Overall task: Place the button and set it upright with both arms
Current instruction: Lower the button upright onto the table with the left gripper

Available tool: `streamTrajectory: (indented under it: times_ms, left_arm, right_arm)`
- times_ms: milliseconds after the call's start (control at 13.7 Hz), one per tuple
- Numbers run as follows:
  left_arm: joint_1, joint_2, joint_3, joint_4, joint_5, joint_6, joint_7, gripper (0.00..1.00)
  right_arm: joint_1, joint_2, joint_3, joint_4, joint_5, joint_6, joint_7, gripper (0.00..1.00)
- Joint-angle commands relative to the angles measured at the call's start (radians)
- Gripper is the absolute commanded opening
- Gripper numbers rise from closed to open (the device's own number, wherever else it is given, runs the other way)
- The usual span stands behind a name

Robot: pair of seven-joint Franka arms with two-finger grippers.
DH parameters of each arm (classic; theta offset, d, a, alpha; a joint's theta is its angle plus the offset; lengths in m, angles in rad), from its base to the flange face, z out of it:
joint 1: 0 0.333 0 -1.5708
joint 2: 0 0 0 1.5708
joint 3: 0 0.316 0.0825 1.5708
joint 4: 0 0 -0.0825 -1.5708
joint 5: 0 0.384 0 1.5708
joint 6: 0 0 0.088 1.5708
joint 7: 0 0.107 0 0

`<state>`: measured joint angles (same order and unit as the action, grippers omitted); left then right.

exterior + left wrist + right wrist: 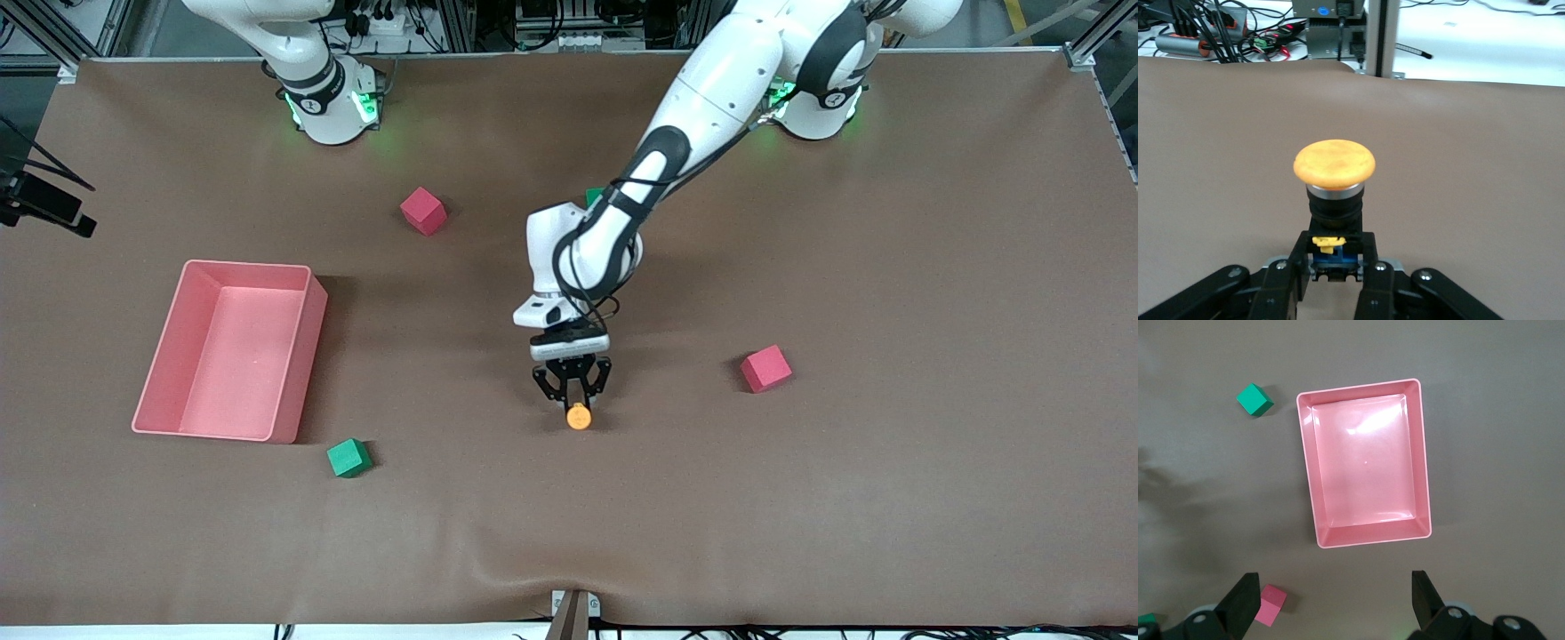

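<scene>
The robot's left gripper should keep hold of the button [579,416] [1335,193]: the button is still hanging above the tabletop, and its shadow is apart from it. The gripper should first move about 5 cm back toward its base and lower the button about 4 cm, then let go.
The button [579,416] has a round orange cap [1335,162] on a black body with a blue and yellow base. My left gripper [576,402] is shut on that base [1335,257], low over the middle of the table. The button sticks straight out of the fingers, cap pointing away from the gripper toward the front camera. I cannot tell whether it touches the cloth. My right gripper [1335,603] hangs open and empty high over the table beside the pink bin [1365,467]; part of it shows at the left edge of the front view.
The pink bin [229,351] stands toward the right arm's end. One red cube [423,211] lies near the right arm's base, another [765,368] toward the left arm's end. A green cube [348,458] sits by the bin's near corner; a second [594,196] peeks from under the left arm.
</scene>
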<state>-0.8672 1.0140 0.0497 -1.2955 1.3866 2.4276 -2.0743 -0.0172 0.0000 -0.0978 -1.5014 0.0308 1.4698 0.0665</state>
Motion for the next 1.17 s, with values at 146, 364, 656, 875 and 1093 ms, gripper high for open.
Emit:
streamTrajectory:
  times_ms: [146,364,656,875,1093]
  left_arm:
    - [-0.084,0.037,0.022,0.018,0.054,-0.059,-0.07,0.0]
    - [-0.09,0.044,0.022,0.018,0.06,-0.076,-0.07,0.0]
    - [-0.093,0.06,0.021,0.016,0.06,-0.076,-0.07,0.0]
    - [-0.099,0.069,0.018,0.016,0.054,-0.076,-0.07,0.0]
    - [-0.101,0.057,0.013,0.012,0.048,-0.078,-0.114,0.88]
  right_arm:
    - [0.003,0.009,0.006,0.02,-0.011,-0.017,-0.01,1.0]
    - [0.005,0.009,0.006,0.02,-0.014,-0.02,-0.085,1.0]
    - [0.005,0.009,0.006,0.02,-0.015,-0.026,-0.123,1.0]
    - [0.005,0.009,0.006,0.02,-0.017,-0.026,-0.123,1.0]
    - [0.005,0.009,0.006,0.021,-0.017,-0.026,-0.122,1.0]
